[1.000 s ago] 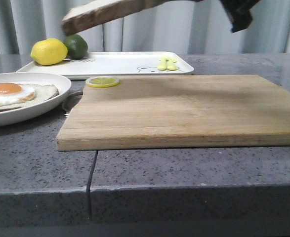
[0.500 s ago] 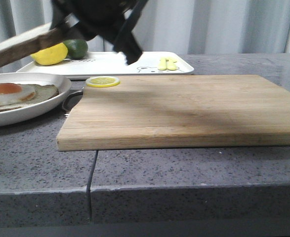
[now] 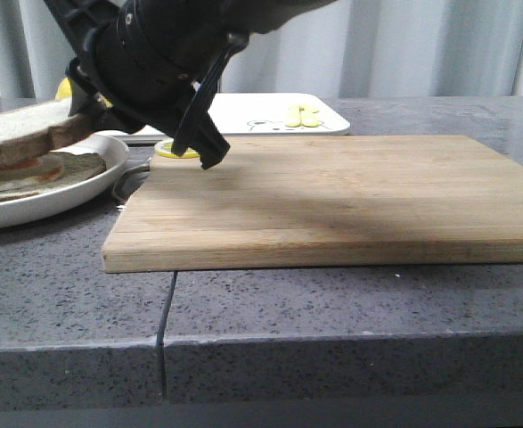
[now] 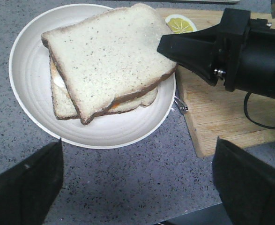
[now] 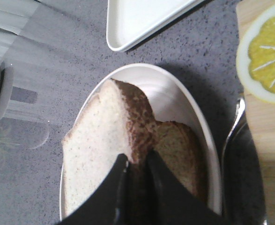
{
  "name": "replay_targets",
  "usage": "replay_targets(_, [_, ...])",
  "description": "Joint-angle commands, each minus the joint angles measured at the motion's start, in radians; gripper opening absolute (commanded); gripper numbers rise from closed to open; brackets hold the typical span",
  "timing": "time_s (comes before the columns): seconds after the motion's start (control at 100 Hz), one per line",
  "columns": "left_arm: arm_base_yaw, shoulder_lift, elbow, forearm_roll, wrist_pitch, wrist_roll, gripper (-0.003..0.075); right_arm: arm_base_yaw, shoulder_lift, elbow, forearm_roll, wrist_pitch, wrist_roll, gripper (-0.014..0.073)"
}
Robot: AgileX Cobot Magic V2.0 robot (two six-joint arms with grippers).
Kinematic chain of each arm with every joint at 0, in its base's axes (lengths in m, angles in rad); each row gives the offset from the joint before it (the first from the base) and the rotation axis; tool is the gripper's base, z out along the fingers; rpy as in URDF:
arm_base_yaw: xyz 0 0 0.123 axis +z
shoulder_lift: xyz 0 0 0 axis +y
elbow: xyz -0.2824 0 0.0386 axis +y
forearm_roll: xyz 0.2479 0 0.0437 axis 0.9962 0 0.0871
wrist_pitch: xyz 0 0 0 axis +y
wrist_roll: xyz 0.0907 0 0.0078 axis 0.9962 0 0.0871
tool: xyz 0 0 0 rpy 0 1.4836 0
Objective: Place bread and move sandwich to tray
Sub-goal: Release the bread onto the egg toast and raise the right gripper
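My right gripper is ready to release the tilted bread (image 3: 16, 138) now. The bread's low side rests over the egg-topped slice (image 3: 31, 177), inside the plate's rim, so the bread would stay there.
My right gripper (image 5: 137, 161) is shut on the brown crust edge of the bread (image 5: 95, 150). It holds the slice over the egg-topped slice (image 4: 142, 101) on the round white plate (image 4: 29, 75). In the front view the bread (image 3: 16, 134) tilts, with its held end a little raised beside the right gripper (image 3: 87, 111), and the egg is almost covered. The white tray (image 3: 270, 111) lies behind at the back, and its corner shows in the right wrist view (image 5: 137, 18). My left gripper (image 4: 137, 187) is open and empty above the counter, just in front of the plate.
A wooden cutting board (image 3: 332, 196) fills the middle of the counter, right of the plate (image 3: 92, 174). A lemon slice (image 4: 179, 23) lies on its back left corner. A metal utensil handle (image 5: 233, 126) lies between plate and board. Small yellow objects (image 3: 301, 114) sit on the tray.
My right gripper has carried the bread from high above the board down and to the left, onto the egg slice on the plate. The egg is now nearly covered.
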Motion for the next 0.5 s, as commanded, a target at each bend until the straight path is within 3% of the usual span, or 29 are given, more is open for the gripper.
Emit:
replay_targets(0.0, [-0.006, 0.001, -0.032, -0.036, -0.054, 0.0, 0.0599, 0.004, -0.045, -0.036, 0.035, 0.02, -0.012, 0.0023])
replay_targets(0.31, [-0.006, 0.001, -0.032, -0.036, -0.054, 0.0, 0.0599, 0.004, -0.042, -0.036, 0.027, 0.011, -0.111, 0.0399])
replay_targets(0.49, [-0.006, 0.001, -0.032, -0.036, -0.054, 0.0, 0.0599, 0.002, -0.044, -0.036, 0.027, -0.022, -0.12, 0.0472])
